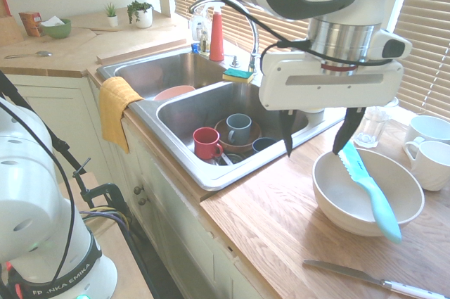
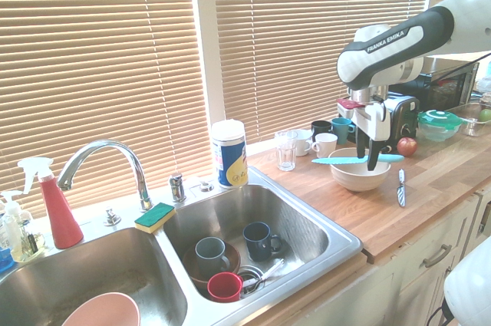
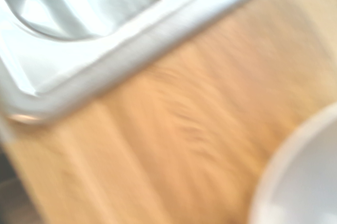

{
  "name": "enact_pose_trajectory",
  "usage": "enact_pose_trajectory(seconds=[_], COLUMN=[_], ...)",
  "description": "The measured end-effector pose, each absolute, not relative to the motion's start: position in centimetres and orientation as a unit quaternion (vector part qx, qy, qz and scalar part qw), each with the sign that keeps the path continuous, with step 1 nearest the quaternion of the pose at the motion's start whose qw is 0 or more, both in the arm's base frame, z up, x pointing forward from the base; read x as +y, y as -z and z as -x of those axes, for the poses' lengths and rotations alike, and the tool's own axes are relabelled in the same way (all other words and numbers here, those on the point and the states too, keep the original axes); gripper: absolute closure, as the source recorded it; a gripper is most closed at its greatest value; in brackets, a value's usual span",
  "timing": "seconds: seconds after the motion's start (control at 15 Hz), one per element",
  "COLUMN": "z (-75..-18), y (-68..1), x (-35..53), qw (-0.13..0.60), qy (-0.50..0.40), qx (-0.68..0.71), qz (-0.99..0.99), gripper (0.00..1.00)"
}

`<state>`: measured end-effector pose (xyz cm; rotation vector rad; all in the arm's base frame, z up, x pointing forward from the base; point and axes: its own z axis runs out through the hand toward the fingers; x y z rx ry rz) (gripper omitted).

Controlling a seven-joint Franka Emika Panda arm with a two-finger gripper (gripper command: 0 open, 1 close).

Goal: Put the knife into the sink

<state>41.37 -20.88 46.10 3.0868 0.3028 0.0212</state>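
Note:
The knife's long blade (image 2: 337,161) lies across the bowl, so my gripper should next take the knife by its turquoise handle (image 2: 387,158), close behind the blade.
The turquoise knife (image 1: 369,190) (image 2: 337,160) lies across the rim of a cream bowl (image 1: 330,200) (image 2: 359,180) on the wooden counter, right of the sink (image 1: 204,105) (image 2: 322,226). My gripper (image 1: 316,141) (image 2: 367,157) hangs open over the bowl's sink-side edge and holds nothing. One finger (image 1: 348,130) ends right at the knife's blade end; I cannot tell whether it touches. The other finger (image 1: 287,137) hangs over the counter between bowl and sink. The blurred wrist view shows the sink rim (image 3: 105,60), the counter and the bowl's edge (image 3: 295,182).
The near basin holds a red mug (image 1: 206,143), a grey mug (image 1: 239,128) and other dishes. A white-handled table knife (image 1: 365,278) (image 2: 400,186) lies in front of the bowl. White cups (image 1: 429,151) and a glass (image 1: 371,126) stand behind it. The faucet (image 2: 107,157) arches over the sink.

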Motion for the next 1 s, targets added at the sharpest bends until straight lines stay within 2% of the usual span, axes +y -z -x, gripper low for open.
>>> enact_pose_trajectory(seconds=[0.4,0.47,1.0], z=[-46.7,-47.4,-48.1], y=[-41.2,-40.9,-40.8], x=[-27.1,-27.6,-29.8], qw=[0.043,0.040,0.022], qy=[-0.041,-0.042,-0.029], qx=[0.072,0.068,0.040], qz=[-0.996,-0.996,-0.999], gripper=[0.00,1.00,1.00])
